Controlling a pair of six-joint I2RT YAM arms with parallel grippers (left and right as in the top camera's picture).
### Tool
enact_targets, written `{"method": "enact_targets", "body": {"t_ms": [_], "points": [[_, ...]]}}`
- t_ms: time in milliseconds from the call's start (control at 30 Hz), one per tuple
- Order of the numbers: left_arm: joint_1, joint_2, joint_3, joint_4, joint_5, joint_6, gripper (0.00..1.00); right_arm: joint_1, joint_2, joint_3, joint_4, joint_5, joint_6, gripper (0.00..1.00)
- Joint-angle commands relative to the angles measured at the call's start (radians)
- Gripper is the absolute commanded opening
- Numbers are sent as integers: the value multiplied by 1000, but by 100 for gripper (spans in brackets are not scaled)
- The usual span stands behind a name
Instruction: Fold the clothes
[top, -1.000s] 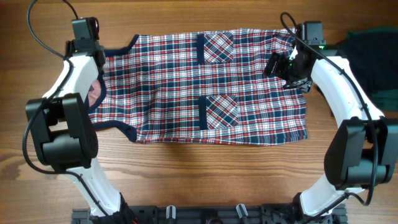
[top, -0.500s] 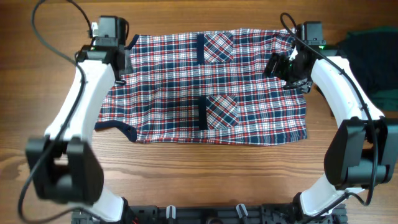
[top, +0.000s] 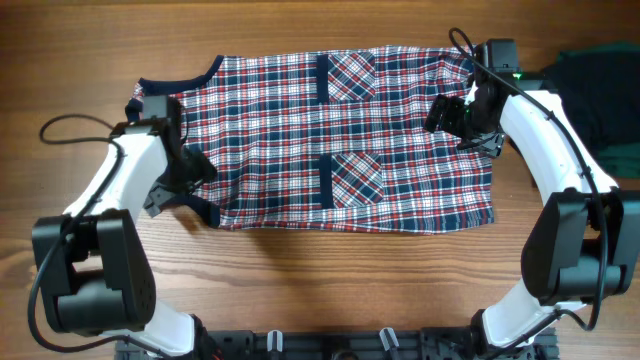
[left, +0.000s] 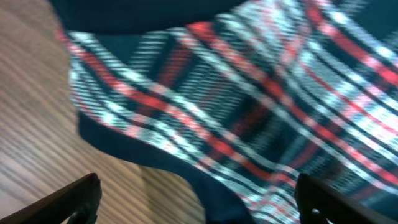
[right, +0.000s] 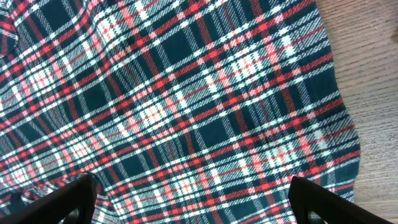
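My left gripper's fingers are above the navy hem (top: 205, 212), one of them over the wood, so I need to move that gripper about 2 cm outward and raise it about 3 cm before I close it on the shirt (top: 300, 130).
The red, navy and white plaid shirt (top: 300, 130) lies spread flat on the wooden table, with a chest pocket (top: 356, 176) near its middle. My left gripper (top: 190, 172) hovers open over the shirt's left near edge. The left wrist view is blurred and shows the plaid (left: 261, 93) and its navy hem between the open fingers (left: 199, 208). My right gripper (top: 452, 112) is open above the shirt's right part. The right wrist view shows plaid cloth (right: 174, 106) below the spread fingers (right: 193, 208). Neither gripper holds anything. A dark garment (top: 600, 90) lies at the right edge; no logo shows.
Bare wood table (top: 320, 280) runs along the front and to the left of the shirt (left: 37, 124). Wood also shows to the right of the shirt's hem (right: 373, 62). The dark garment lies close to the right arm.
My left arm has swung from the shirt's far left corner down to its near left edge. My right arm has hardly moved. The shirt lies as before.
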Motion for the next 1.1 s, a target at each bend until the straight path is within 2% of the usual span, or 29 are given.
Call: {"method": "enact_targets", "body": {"t_ms": [0,200,300,367,400,433,467,500,533,633,733,933,1067], "points": [[50,7,-10,6,-60,-30,100,-1,-20,-2,-5,-9,1,100],[110,7,-32,63,-61,-27,98,0,-20,-2,-9,-24,-5,100],[104,-4,-31,105,-4,60,98,1,-20,-2,44,-187,-146,100],[90,-40,-28,108,3,67,90,10,-20,-2,88,-281,-211,99],[80,-64,-27,111,3,74,78,14,-20,-2,101,-272,-209,98],[70,-95,-27,115,3,76,35,16,-20,-2,109,-250,-204,91],[59,-129,-27,119,5,77,4,16,-20,-2,113,-233,-196,77],[49,-156,-27,125,21,77,4,16,-20,-2,115,-199,-169,34],[39,-178,-27,134,50,78,4,16,-20,-2,114,-158,-123,4],[-1,-174,-28,177,211,159,4,16,-20,-2,116,-142,-107,4],[-27,-116,-28,197,216,154,4,17,-18,-3,104,-142,-127,4],[7,19,-28,197,196,152,4,18,-16,-48,84,-130,-132,4],[28,46,-28,193,183,152,4,18,-15,-95,90,-130,-132,4]]}}
